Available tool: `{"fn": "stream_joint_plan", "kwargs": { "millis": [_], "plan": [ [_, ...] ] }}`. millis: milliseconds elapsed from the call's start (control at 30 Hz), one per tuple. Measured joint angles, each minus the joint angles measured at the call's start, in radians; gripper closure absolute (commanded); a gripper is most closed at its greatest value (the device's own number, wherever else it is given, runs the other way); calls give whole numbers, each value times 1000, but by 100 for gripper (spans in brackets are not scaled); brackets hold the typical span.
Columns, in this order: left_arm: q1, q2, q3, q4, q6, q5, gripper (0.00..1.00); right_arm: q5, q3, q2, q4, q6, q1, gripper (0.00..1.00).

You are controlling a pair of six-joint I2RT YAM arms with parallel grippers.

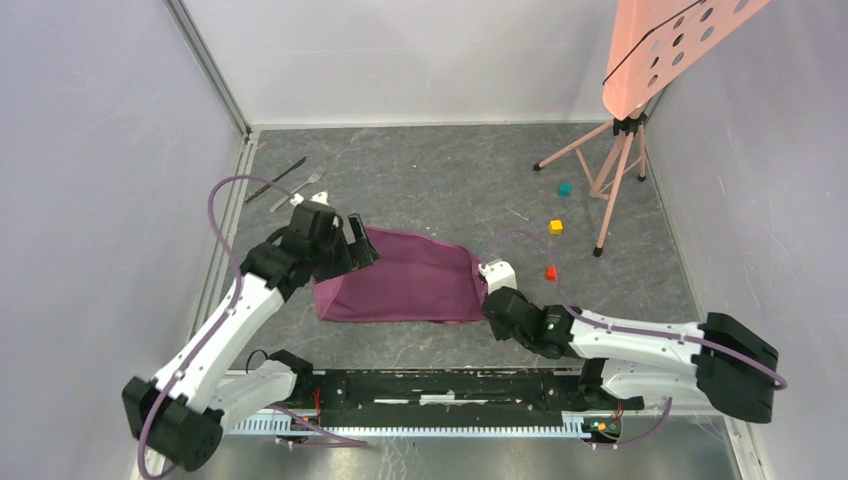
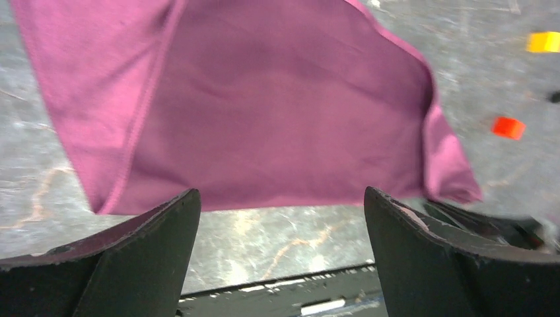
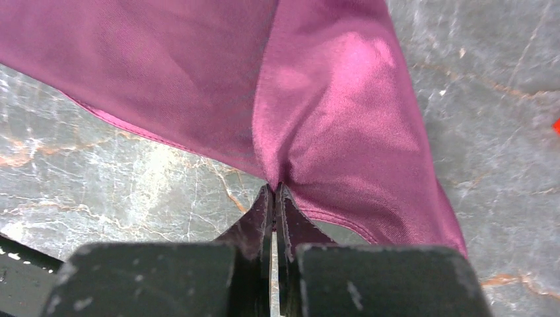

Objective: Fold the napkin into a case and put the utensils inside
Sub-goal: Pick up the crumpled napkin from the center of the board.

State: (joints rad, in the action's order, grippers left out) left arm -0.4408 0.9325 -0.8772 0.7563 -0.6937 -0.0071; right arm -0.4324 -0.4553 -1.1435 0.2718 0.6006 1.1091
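My left gripper should pinch the napkin's corner (image 1: 322,315) (image 2: 105,204) opposite my right gripper next, to spread the napkin flat for folding.
The plum-purple napkin (image 1: 400,285) lies partly folded in the middle of the table, its left part doubled over. My right gripper (image 1: 487,302) is shut on the napkin's right edge. In the right wrist view the closed tips (image 3: 274,193) pinch a bunched fold of the napkin (image 3: 198,79). My left gripper (image 1: 362,245) is open and empty above the napkin's far left corner. In the left wrist view the left gripper (image 2: 280,201) holds nothing and the napkin (image 2: 264,112) lies beyond it. The silver fork (image 1: 297,190) and the dark knife (image 1: 275,180) lie side by side at the far left.
A teal cube (image 1: 565,188), a yellow cube (image 1: 555,227) and a red cube (image 1: 550,273) lie right of the napkin. A pink tripod (image 1: 620,170) under a perforated pink board stands at the far right. Walls enclose the table on three sides.
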Motion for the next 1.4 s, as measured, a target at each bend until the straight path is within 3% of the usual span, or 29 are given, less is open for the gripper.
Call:
{"fn": "stream_joint_plan", "kwargs": {
  "millis": [133, 333, 567, 767, 1167, 1300, 1400],
  "plan": [
    [1, 235, -147, 53, 74, -113, 16, -23, 31, 98, -36, -89, 0, 100],
    [32, 644, -398, 64, 173, -186, 32, -26, 56, 124, -103, -150, 0, 100],
    [104, 941, -579, 55, 224, -175, 37, 16, 110, 154, -137, -167, 0, 100],
    [132, 1078, -656, 43, 248, -164, 40, 20, 113, 196, -151, -180, 0, 100],
    [167, 1143, -655, 6, 253, -116, 43, 20, 127, 196, -158, -180, -15, 100],
    [174, 1147, -659, -2, 253, -101, 51, 20, 127, 194, -158, -180, -24, 100],
    [175, 1151, -663, -3, 254, -97, 71, 15, 127, 194, -152, -180, -31, 100]
  ]
}}
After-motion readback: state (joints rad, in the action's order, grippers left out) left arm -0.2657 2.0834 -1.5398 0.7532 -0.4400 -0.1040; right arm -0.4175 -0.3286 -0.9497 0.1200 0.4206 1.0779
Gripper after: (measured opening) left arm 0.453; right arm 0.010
